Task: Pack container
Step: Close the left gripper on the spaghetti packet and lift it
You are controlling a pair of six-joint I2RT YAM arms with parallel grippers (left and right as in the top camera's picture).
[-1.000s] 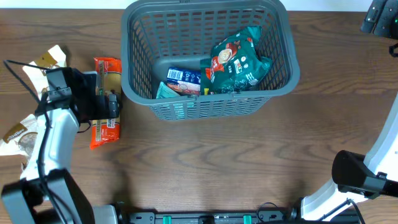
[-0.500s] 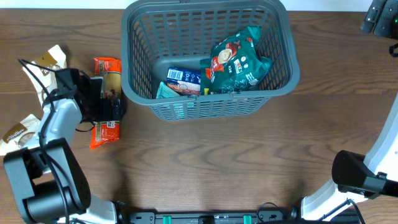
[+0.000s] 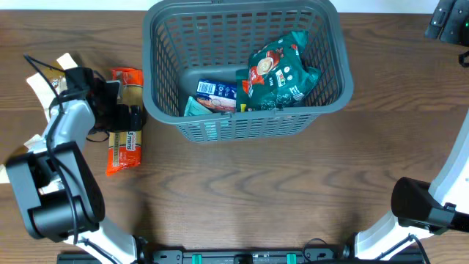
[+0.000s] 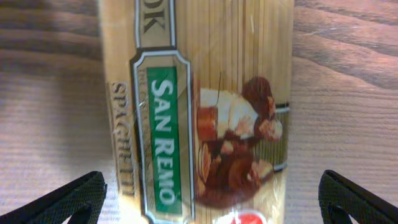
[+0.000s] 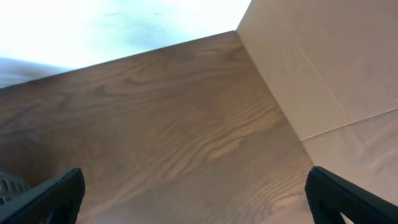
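Observation:
The packet has its printed top below my left gripper's fingers, so it isn't time to close yet. My left gripper needs to go about 2 cm outward and about 1 cm lower first and then close on the packet.
The dark grey lattice container stands at the back middle of the table. It holds a green and red packet, a blue packet and a teal packet. A spaghetti packet with orange ends lies left of the container; it fills the left wrist view. My left gripper is over its middle, open, with a finger on each side and gaps to the packet. My right gripper is open and empty at the far right back corner.
Brown and white packets lie at the left edge behind my left arm, partly hidden. A cardboard wall stands beyond the table's right corner. The right arm's base is at the front right.
My left arm has moved down toward the table, now covering the left-edge packets more. Its gripper stays over the spaghetti packet. The packet and the right arm have not moved.

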